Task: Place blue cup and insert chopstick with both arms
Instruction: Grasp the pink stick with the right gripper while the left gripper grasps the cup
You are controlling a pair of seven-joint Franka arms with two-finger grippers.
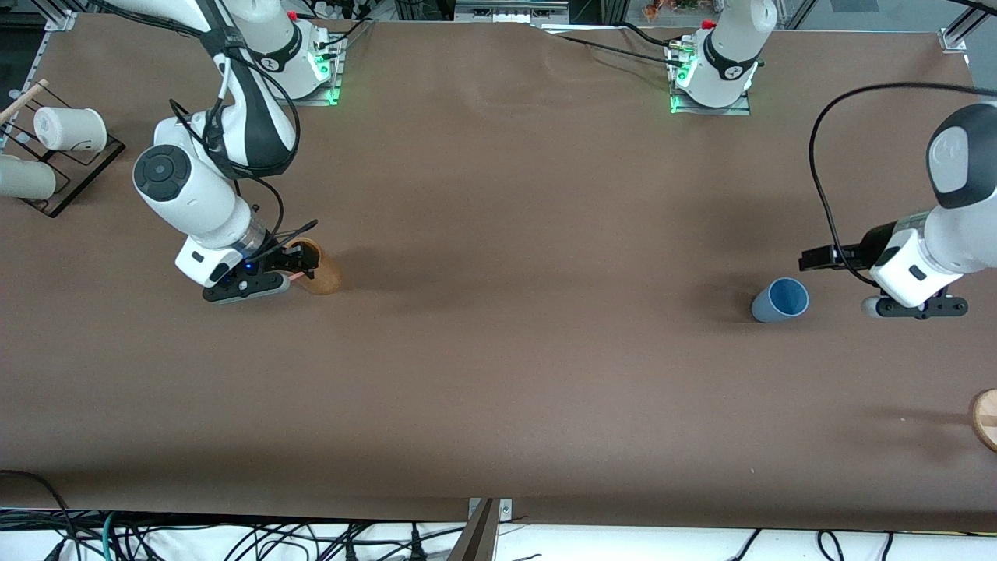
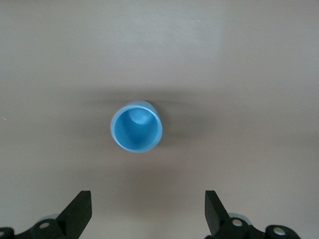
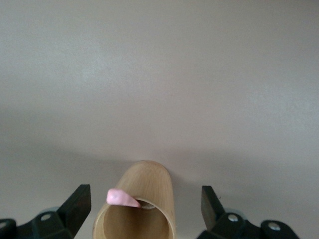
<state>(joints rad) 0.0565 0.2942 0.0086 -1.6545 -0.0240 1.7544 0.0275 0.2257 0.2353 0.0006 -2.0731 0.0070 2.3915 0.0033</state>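
The pink chopstick end (image 1: pixel 297 276) (image 3: pixel 122 198) is between my fingertips over the wooden cup and closing now would catch it, so it is time for my right gripper to close.
The blue cup (image 1: pixel 780 300) stands upright on the brown table near the left arm's end; the left wrist view looks down into its bright blue inside (image 2: pixel 136 126). My left gripper (image 1: pixel 818 257) hangs open and empty over the table just beside it (image 2: pixel 147 211). The pale pink chopstick (image 1: pixel 294 274) stands in a tan wooden cup (image 1: pixel 319 269) near the right arm's end, its tip leaning on the rim (image 3: pixel 122 197). My right gripper (image 1: pixel 300 263) is open, its fingers apart on either side of the wooden cup's (image 3: pixel 144 199) mouth (image 3: pixel 144 206), touching neither.
A black wire rack (image 1: pixel 74 175) with two white cups (image 1: pixel 70 128) lying on it stands at the right arm's end of the table. A round wooden piece (image 1: pixel 985 417) lies at the left arm's end, nearer the front camera than the blue cup.
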